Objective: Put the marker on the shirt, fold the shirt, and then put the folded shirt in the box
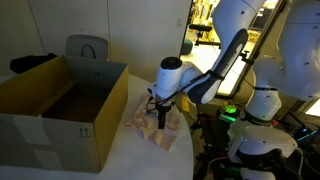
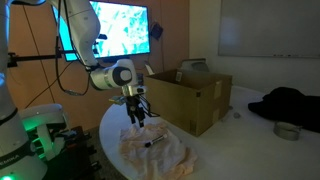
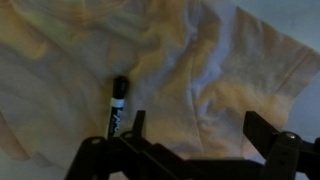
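Observation:
I should next grab the shirt [image 2: 150,150] by its loose outer edge, leave the marker free, and draw that side across to fold the shirt.
A pale cream shirt [image 2: 150,150] lies crumpled on the white table; it also shows in an exterior view [image 1: 150,120] and fills the wrist view [image 3: 190,60]. A black marker [image 3: 117,108] lies on the shirt, also seen as a small dark line in an exterior view [image 2: 152,144]. My gripper [image 3: 198,125] is open and empty, hovering just above the shirt with the marker beside its left finger. It shows in both exterior views [image 1: 160,118] [image 2: 137,118]. An open cardboard box [image 1: 60,105] [image 2: 190,95] stands next to the shirt.
The round white table [image 2: 230,140] carries a dark garment [image 2: 290,105] and a roll of tape [image 2: 287,131] at its far side. My own base with a green light [image 1: 260,130] stands by the table edge. A monitor [image 2: 115,30] hangs behind.

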`<state>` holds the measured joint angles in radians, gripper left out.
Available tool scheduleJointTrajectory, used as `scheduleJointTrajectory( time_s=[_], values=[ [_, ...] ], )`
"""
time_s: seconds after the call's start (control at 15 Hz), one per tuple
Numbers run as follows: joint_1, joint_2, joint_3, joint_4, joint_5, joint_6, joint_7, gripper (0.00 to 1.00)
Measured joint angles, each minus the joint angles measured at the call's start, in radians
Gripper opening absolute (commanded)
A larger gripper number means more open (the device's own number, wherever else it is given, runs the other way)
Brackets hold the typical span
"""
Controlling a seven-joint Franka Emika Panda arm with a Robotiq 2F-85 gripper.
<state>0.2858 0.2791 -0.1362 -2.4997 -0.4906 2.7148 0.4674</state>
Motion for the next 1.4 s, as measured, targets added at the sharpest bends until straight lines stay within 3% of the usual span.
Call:
scheduleJointTrajectory(
  time_s=[0.2, 0.47, 0.93, 1.27, 1.33, 1.4],
  values=[
    [0.008, 0.007, 0.066, -0.008, 0.012, 0.02, 0.003, 1.0],
    [0.036, 0.043, 0.105, -0.002, 0.019, 0.043, 0.021, 1.0],
    [0.043, 0.164, 0.101, 0.019, 0.105, 0.184, 0.007, 1.0],
    [0.046, 0.214, 0.091, 0.038, 0.198, 0.216, -0.043, 1.0],
    [0.047, 0.214, 0.09, 0.039, 0.21, 0.217, -0.051, 0.93],
    [0.047, 0.214, 0.09, 0.04, 0.22, 0.217, -0.059, 0.75]
  ],
)
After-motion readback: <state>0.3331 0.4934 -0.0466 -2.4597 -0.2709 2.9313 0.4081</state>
